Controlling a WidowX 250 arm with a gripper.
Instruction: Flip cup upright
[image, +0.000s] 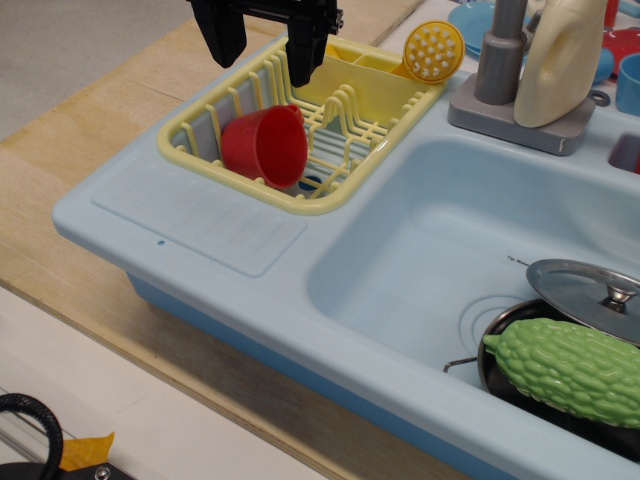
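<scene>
My gripper is to grab the red cup next by its open rim (282, 108), to flip the cup upright.
The red cup (265, 146) lies on its side in the yellow dish rack (200, 110), at the rack's near left end, with its open rim facing right. My black gripper (262, 50) hangs above the rack, just over and behind the cup. Its two fingers (222, 38) stand apart with nothing between them, so it is open. It does not touch the cup.
The rack sits on the drainboard of a light blue toy sink (420, 260). A grey faucet (500, 60) and a cream bottle (560, 60) stand behind the basin. A pot with a green bumpy vegetable (570, 370) and a metal lid (590, 290) lie in the basin's near right corner.
</scene>
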